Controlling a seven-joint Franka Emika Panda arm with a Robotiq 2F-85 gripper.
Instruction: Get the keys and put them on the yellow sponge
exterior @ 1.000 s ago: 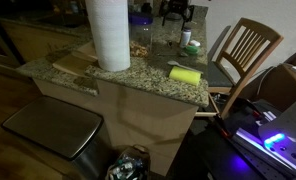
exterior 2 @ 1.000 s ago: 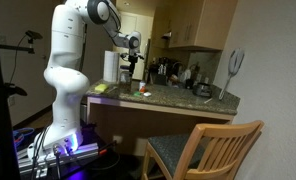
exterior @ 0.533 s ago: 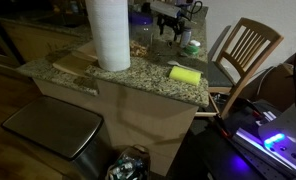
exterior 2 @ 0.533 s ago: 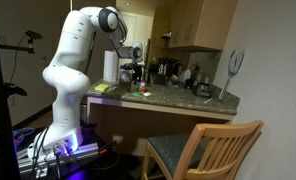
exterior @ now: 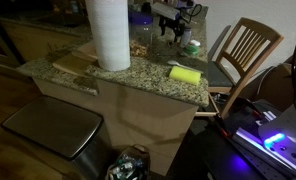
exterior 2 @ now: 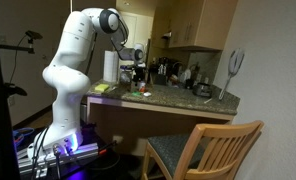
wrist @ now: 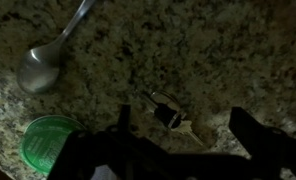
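Note:
The robot's fingers are above the fob (wrist: 167,115), so it is too early to close now. The gripper should go lower first and then close on the keys.
The keys (wrist: 171,115), a dark fob with a small pale key, lie on the speckled granite counter (wrist: 208,50) in the wrist view. My gripper (wrist: 181,128) is open and hangs just above them, one finger on each side, not touching. In an exterior view the gripper (exterior: 174,22) is at the far side of the counter, and the yellow sponge (exterior: 185,74) lies near the front right edge. In an exterior view the gripper (exterior 2: 135,72) is low over the counter, and the sponge (exterior 2: 101,88) lies at its left end.
A tall white paper roll (exterior: 109,33) stands on the counter beside a tan wooden board (exterior: 76,59). A metal spoon (wrist: 48,55) and a green round lid (wrist: 48,140) lie near the keys. A wooden chair (exterior: 243,52) stands past the counter's right end.
The gripper came down from above the counter toward the keys over the last second. In the last half second it has still been moving, a little further down.

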